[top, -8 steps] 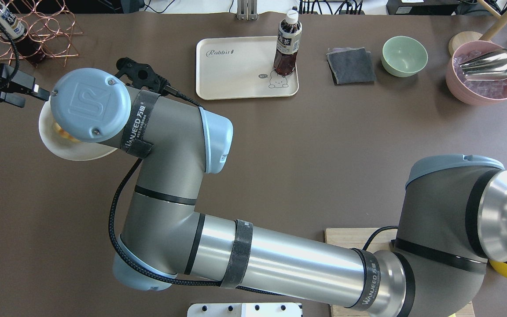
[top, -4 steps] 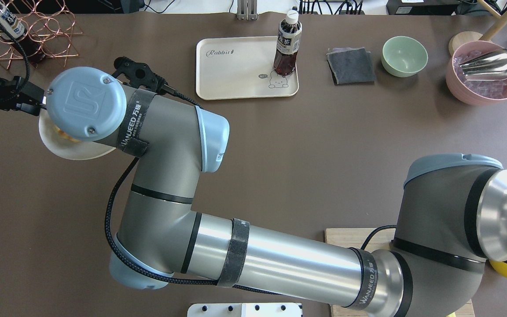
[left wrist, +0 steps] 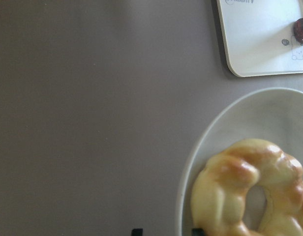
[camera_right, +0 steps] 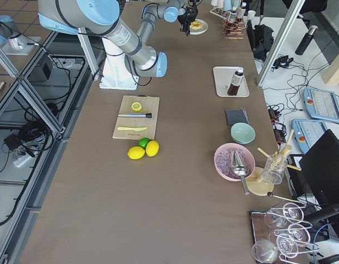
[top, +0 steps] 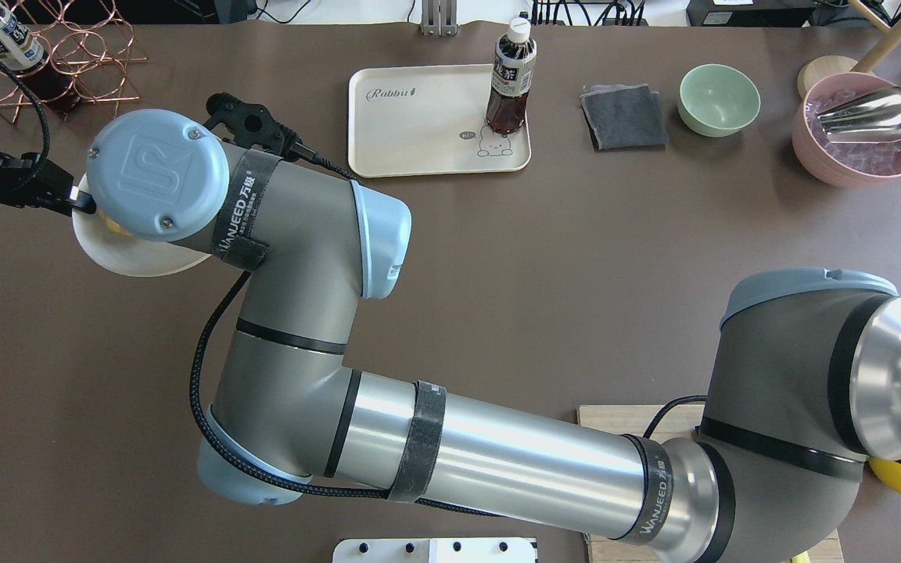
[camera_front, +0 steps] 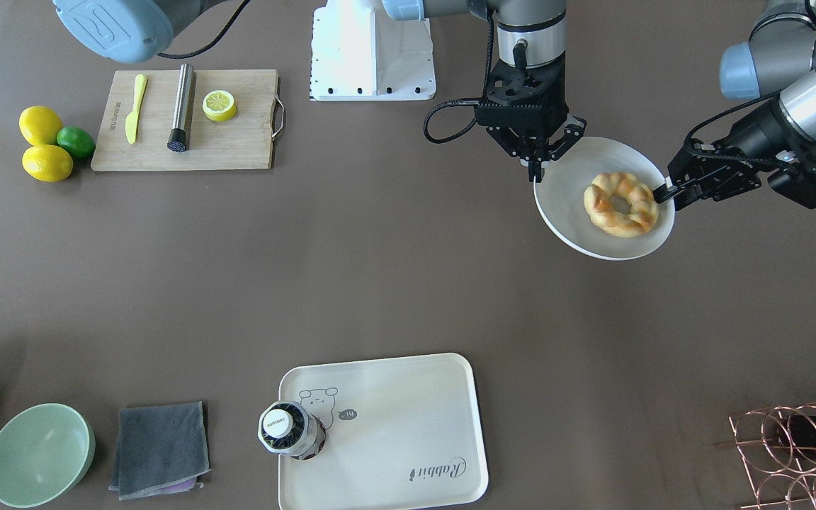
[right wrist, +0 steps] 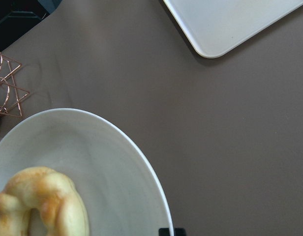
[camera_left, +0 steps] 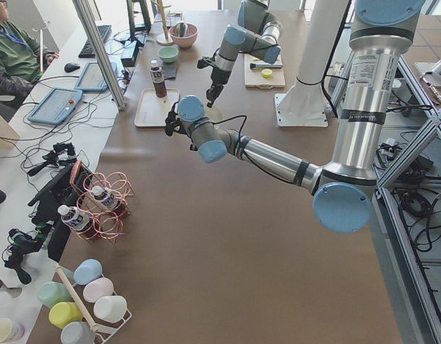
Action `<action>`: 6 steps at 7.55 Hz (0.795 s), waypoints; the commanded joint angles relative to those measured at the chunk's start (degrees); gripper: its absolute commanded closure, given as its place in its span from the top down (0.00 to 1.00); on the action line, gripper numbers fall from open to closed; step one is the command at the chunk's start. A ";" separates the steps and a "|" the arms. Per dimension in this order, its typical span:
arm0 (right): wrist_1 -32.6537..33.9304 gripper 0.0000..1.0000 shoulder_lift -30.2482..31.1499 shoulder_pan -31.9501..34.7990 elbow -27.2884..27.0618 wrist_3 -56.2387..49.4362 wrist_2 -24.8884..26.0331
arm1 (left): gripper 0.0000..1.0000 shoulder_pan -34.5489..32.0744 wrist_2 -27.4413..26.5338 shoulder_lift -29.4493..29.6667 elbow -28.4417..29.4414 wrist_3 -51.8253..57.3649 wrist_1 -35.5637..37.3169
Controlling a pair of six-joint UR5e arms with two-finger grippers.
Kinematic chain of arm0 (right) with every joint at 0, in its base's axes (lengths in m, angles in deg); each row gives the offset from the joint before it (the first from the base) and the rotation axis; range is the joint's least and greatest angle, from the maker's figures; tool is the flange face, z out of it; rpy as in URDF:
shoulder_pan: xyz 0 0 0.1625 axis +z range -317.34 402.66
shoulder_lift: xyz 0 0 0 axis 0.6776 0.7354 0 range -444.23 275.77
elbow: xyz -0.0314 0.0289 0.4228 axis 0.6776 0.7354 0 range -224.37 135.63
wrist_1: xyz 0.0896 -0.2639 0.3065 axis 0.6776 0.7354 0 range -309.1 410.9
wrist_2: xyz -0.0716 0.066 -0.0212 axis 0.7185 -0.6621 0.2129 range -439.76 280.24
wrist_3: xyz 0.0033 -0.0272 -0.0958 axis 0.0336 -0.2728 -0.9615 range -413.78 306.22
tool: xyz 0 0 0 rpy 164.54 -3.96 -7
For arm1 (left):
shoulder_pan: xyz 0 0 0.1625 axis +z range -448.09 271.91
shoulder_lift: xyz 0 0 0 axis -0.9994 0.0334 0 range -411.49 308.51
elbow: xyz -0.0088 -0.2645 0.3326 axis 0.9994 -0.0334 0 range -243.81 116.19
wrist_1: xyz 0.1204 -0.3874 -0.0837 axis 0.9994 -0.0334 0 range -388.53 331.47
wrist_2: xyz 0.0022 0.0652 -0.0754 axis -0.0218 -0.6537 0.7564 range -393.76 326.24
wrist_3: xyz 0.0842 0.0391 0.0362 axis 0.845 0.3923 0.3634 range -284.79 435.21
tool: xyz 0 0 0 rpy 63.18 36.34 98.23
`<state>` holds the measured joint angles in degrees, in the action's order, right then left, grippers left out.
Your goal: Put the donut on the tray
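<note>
The donut sits loose and the plate is wide [camera_front: 571,200], so I will next pinch the plate by its rim with my left gripper.
The donut [camera_front: 620,204], a golden braided ring, lies on a round off-white plate [camera_front: 578,230]. My right gripper [camera_front: 536,170] is shut on the plate's rim, on the right side in the overhead view; its arm hides most of the plate [top: 126,259] there. My left gripper [camera_front: 665,191] is open, its tips at the plate's opposite edge, touching the donut's side. In the left wrist view the donut [left wrist: 250,191] sits beside one fingertip [left wrist: 196,230]. The cream tray [camera_front: 408,404] lies apart, bare but for a bottle [camera_front: 286,428] on its bear corner.
A copper wire rack [camera_front: 790,446] with bottles stands near the plate's side of the table. A cutting board [camera_front: 252,142] with a lemon half, loose lemons [camera_front: 47,163], a green bowl [camera_front: 40,453] and a grey cloth [camera_front: 160,450] lie on the other side.
My left gripper has moved slightly toward the robot and down at the plate's rim beside the donut. The right wrist and the plate have shifted slightly toward the far side.
</note>
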<state>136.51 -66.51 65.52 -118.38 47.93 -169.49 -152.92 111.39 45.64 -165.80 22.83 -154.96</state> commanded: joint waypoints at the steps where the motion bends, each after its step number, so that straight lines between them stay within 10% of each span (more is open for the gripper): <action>1: 0.00 0.00 0.03 0.17 0.00 0.07 0.00 | 0.43 -0.03 0.32 -0.36 -0.32 -0.09 -0.57; 4: -0.09 0.00 -0.06 0.17 0.00 0.07 0.00 | 0.03 -0.03 0.32 -0.19 -0.41 -0.26 -0.48; 6: -0.09 0.00 0.03 0.17 -0.09 -0.11 0.00 | 0.00 0.06 0.49 0.25 -0.67 -2.87 -0.74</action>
<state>136.42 -66.51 65.68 -118.41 47.99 -169.50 -152.92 111.77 45.47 -166.26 22.42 -155.49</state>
